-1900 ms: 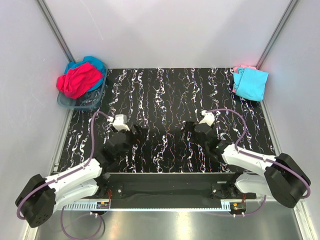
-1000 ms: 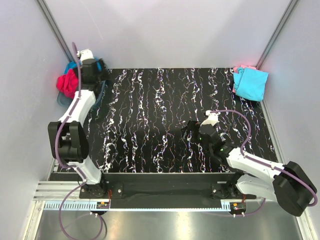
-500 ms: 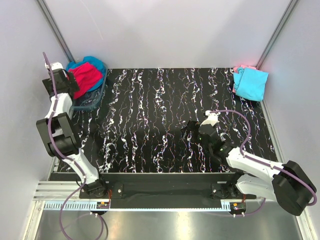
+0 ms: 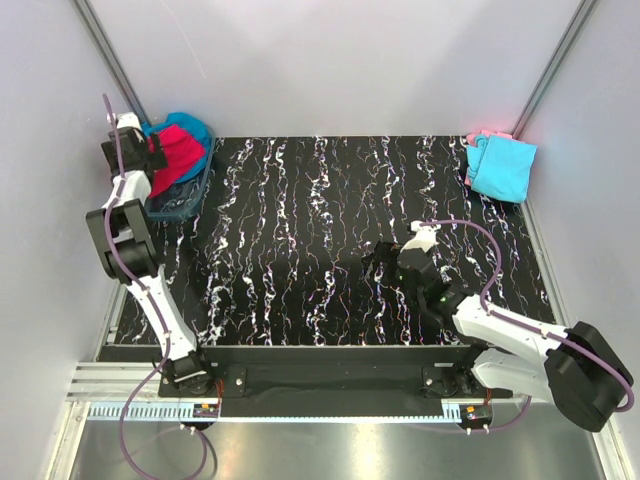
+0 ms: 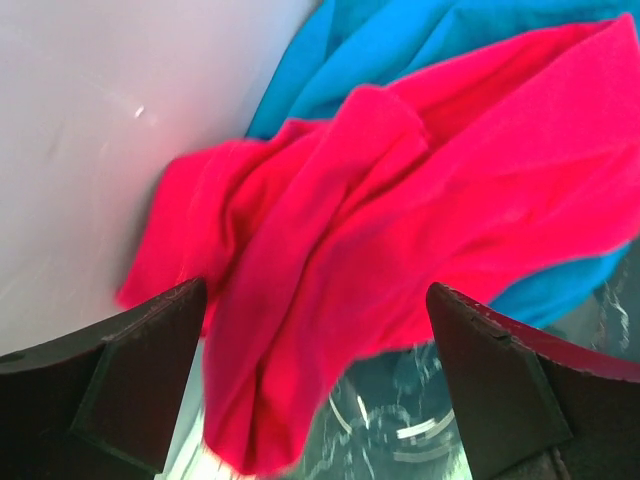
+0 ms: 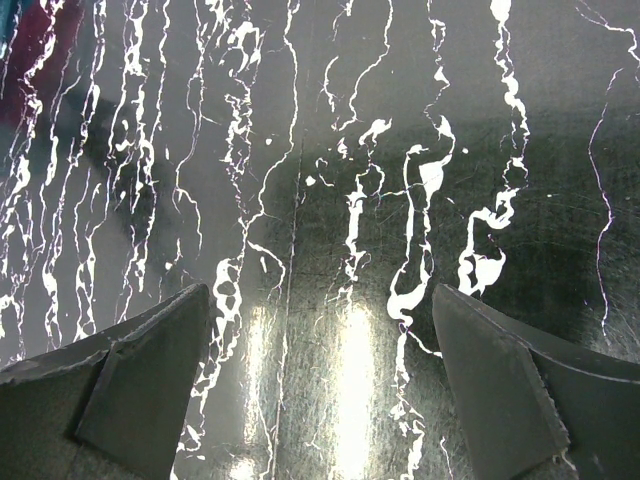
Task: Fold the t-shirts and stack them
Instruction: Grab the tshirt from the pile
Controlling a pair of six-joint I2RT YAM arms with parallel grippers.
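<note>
The pink-red cloth is between the left gripper's fingers, but they stop above the folds. The left gripper needs to go lower before it closes on the cloth.
A bright pink-red t-shirt (image 4: 182, 150) lies crumpled on a teal-blue t-shirt (image 4: 195, 125) in a clear tub (image 4: 178, 204) at the back left. In the left wrist view the pink-red shirt (image 5: 400, 220) fills the frame over the teal-blue one (image 5: 380, 40). My left gripper (image 4: 152, 152) is open at the tub's left edge, its fingers (image 5: 130, 370) either side of the pink-red cloth. A light cyan t-shirt (image 4: 500, 168) lies folded at the back right on a pale pink one (image 4: 486, 135). My right gripper (image 4: 378, 262) is open and empty low over the table (image 6: 330, 200).
The black table with white veins (image 4: 330, 220) spans the cell. Grey walls stand on the left, back and right, with metal posts (image 4: 110, 60) in the back corners. The left arm stretches along the left wall.
My left arm has swung from the table's front to the tub at the back left and shifted slightly towards the pink-red shirt. The right gripper has drawn back a little, then stayed put.
</note>
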